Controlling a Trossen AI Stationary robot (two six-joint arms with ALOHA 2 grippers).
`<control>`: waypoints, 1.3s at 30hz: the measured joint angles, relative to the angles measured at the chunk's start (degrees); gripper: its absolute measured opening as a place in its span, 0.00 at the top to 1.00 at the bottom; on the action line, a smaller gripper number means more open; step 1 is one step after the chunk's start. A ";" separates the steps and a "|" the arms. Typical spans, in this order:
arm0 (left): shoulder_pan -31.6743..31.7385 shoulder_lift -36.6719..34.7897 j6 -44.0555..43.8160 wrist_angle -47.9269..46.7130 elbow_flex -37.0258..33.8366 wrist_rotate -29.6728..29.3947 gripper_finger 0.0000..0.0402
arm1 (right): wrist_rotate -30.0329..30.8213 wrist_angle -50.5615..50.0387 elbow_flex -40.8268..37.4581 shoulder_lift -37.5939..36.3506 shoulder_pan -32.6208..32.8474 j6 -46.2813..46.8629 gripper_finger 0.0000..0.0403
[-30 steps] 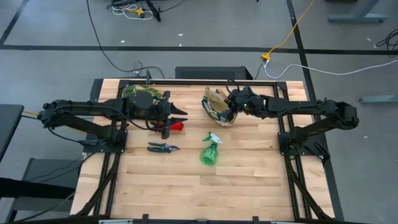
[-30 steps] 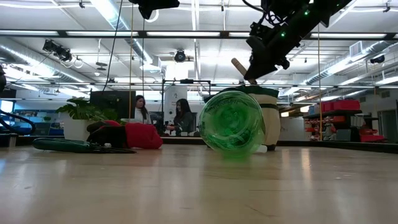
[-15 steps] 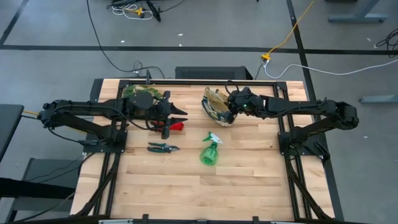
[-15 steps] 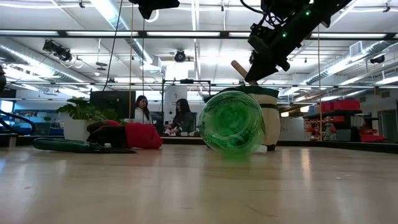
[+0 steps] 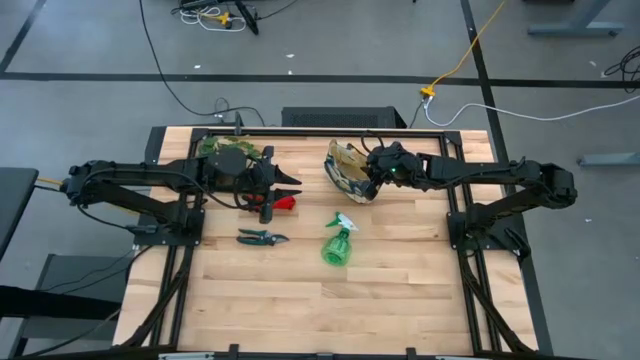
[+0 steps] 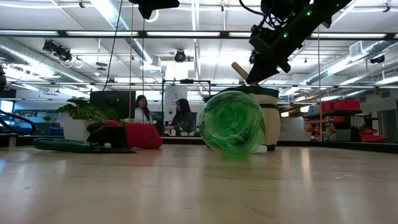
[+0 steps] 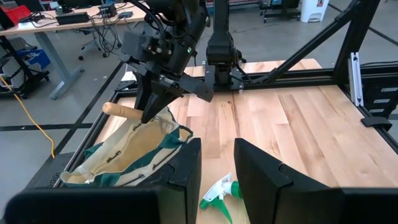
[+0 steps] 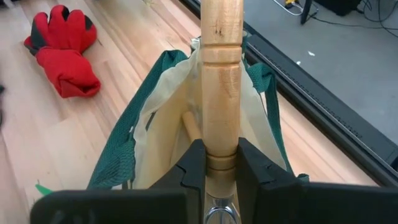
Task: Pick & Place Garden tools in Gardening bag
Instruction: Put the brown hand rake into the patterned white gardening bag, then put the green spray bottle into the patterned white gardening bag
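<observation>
My right gripper opens next, since the rake's wooden handle is held right over the bag's opening.
The olive-and-tan gardening bag stands on its base at the table's far middle, mouth up. My right gripper is over its rim, shut on the wooden-handled hand rake; the rake's head is hidden. The red gloves, the pruning shears and the green spray bottle lie on the table. My left gripper is open and empty, above the gloves' far side. My right gripper pinches the rake's wooden handle between its two fingers, near the metal collar end. It comes slanting down from the table's right. The handle's free end sticks up and out past the fingers, above the bag's mouth.
A leafy plant in a white pot stands at the far left, behind my left arm. A second wooden stub shows inside the bag. The spray bottle lies on its side just near of the bag. The table's near half is bare wood.
</observation>
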 joint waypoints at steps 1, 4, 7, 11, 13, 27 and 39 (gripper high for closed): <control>0.00 0.00 0.00 -0.01 0.00 0.00 0.74 | -0.06 -0.15 0.00 0.00 0.00 0.02 0.89; 0.00 0.00 0.00 -0.02 0.00 0.00 0.74 | -0.07 -0.61 0.00 0.00 0.00 0.51 0.89; 0.00 0.00 0.00 -0.02 0.00 0.00 0.74 | -0.10 -1.15 0.00 0.00 0.00 0.63 0.89; 0.00 0.00 0.00 -0.01 0.00 0.00 0.74 | -0.56 -1.30 0.00 0.00 -0.02 1.05 0.89; 0.00 0.00 0.02 0.00 0.00 0.00 0.74 | -1.26 -1.28 0.00 0.00 -0.02 1.05 0.89; 0.00 0.00 0.02 0.00 0.00 0.00 0.74 | -1.53 -1.28 0.00 0.00 0.00 0.83 0.77; 0.00 0.02 0.02 -0.03 0.00 0.02 0.74 | -1.43 -0.57 0.00 0.02 0.00 0.48 0.76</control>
